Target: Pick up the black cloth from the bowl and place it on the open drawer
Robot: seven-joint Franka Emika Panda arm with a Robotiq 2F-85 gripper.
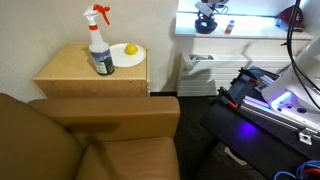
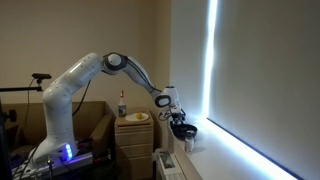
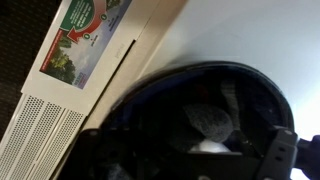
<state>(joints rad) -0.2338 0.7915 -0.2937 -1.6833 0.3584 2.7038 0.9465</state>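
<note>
My gripper closes next, since my fingers reach inside the bowl's rim with the dark cloth between them. Closing now would catch the cloth.
A dark bowl stands on the white window sill and fills most of the wrist view. Inside it lies the dark cloth, showing as a grey textured patch, the rest lost in shadow. My gripper hangs right over the bowl with its fingers spread to either side of the cloth, open and empty. In both exterior views the gripper is low over the bowl on the sill. I cannot make out an open drawer.
A wooden side table holds a spray bottle and a white plate with a yellow fruit. A brown couch stands in front. A printed leaflet and a white vent grille lie beside the bowl.
</note>
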